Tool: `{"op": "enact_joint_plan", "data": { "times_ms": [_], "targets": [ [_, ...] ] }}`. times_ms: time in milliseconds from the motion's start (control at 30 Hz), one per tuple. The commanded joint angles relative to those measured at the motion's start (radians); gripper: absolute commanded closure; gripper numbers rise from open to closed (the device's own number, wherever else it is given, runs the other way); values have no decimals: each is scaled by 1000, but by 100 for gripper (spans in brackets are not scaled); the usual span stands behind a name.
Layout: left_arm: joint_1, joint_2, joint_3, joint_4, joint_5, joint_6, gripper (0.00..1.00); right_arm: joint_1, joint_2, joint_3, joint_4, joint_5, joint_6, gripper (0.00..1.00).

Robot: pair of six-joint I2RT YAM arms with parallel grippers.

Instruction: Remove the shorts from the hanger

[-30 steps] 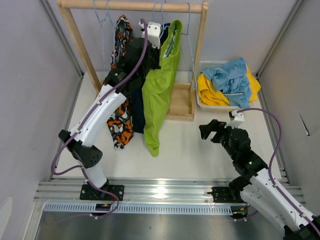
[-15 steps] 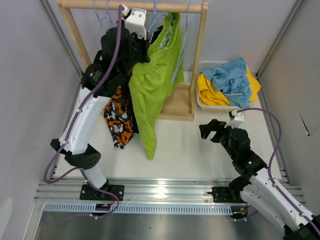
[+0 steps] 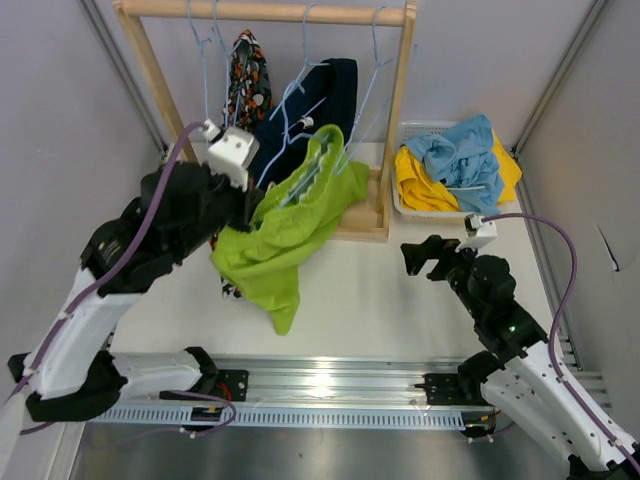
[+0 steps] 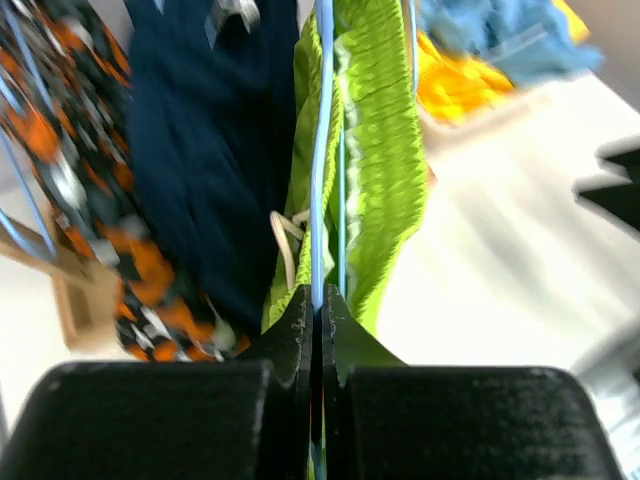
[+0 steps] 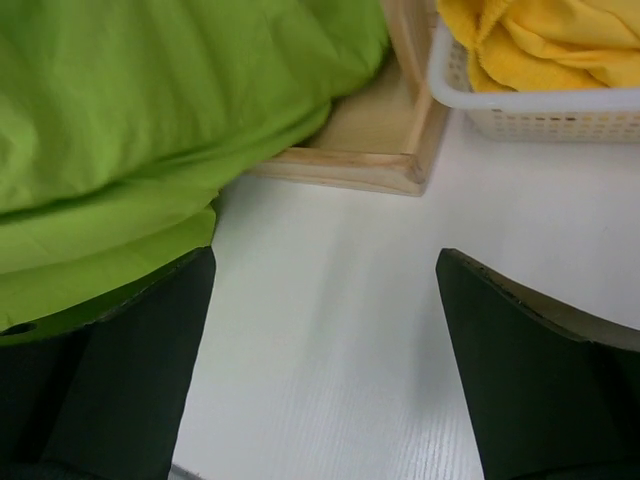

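Note:
The lime green shorts need to come off the hanger. My right gripper should next grab them by the waistband edge nearest the basket and pull them off.
My left gripper (image 3: pixel 248 207) is shut on a thin blue wire hanger (image 4: pixel 322 150) that carries the lime green shorts (image 3: pixel 285 225). It holds them in front of the wooden rack (image 3: pixel 398 110). The green cloth droops toward the table. The navy shorts (image 3: pixel 322 95) and the orange-black-white patterned shorts (image 3: pixel 245 75) hang on the rail behind. The yellow shorts (image 3: pixel 420 182) and light blue shorts (image 3: pixel 460 152) lie in the white basket (image 3: pixel 420 128). My right gripper (image 3: pixel 422 257) is open and empty above the table, right of the green shorts (image 5: pixel 150 110).
Several bare blue hangers (image 3: pixel 205 60) hang on the rail. The rack's wooden base (image 5: pixel 380 150) lies between the green shorts and the basket (image 5: pixel 540 115). Grey walls close in both sides.
My left arm has swung toward the near left, pulling the hanger and the lime green shorts away from the rail. The right arm has barely moved.

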Motion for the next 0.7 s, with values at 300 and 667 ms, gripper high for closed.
{"op": "enact_joint_plan", "data": {
  "times_ms": [300, 667],
  "targets": [
    [-113, -330, -255, -123, 262, -201, 100, 14, 63, 157, 150, -431, -54, 1],
    [-120, -236, 42, -143, 454, -207, 100, 54, 179, 237, 238, -448, -100, 1]
  ]
}}
